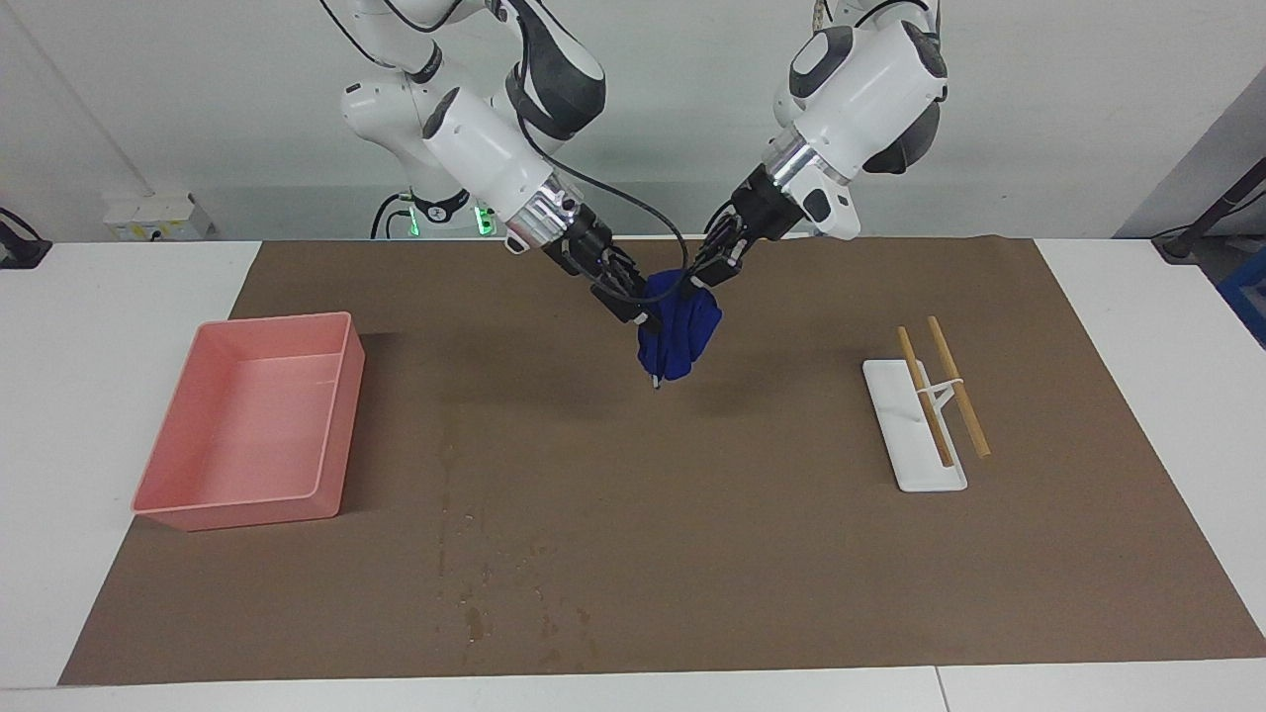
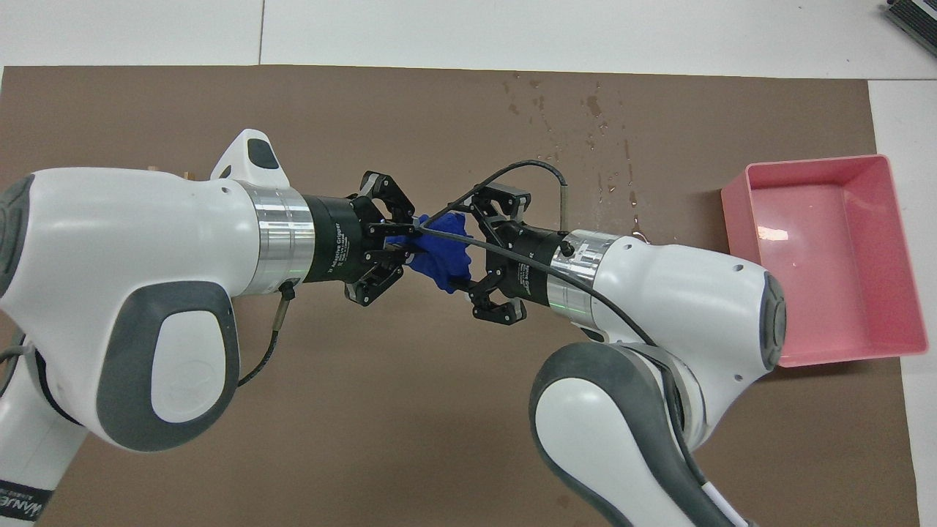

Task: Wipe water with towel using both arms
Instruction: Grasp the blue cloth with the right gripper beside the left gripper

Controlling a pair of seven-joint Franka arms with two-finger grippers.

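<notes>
The right gripper grabs the blue towel by its free side (image 2: 454, 262) next, since my left gripper's shut fingers already crowd the towel's upper edge.
The blue towel (image 1: 678, 341) (image 2: 439, 256) hangs bunched in the air over the middle of the brown mat. My left gripper (image 1: 700, 282) (image 2: 408, 245) is shut on its upper edge and carries it. My right gripper (image 1: 641, 314) (image 2: 472, 256) faces the left one from the towel's other flank, jaws open wide and the cloth against them. The water (image 1: 475, 593) (image 2: 593, 110) is a scatter of dark specks and thin streaks on the mat, farther from the robots than the towel and toward the right arm's end.
A pink tray (image 1: 341, 415) (image 2: 805, 162) sits at the right arm's end of the mat (image 1: 791, 554). A white stand (image 1: 910, 445) with two wooden sticks (image 1: 959, 396) across it lies toward the left arm's end.
</notes>
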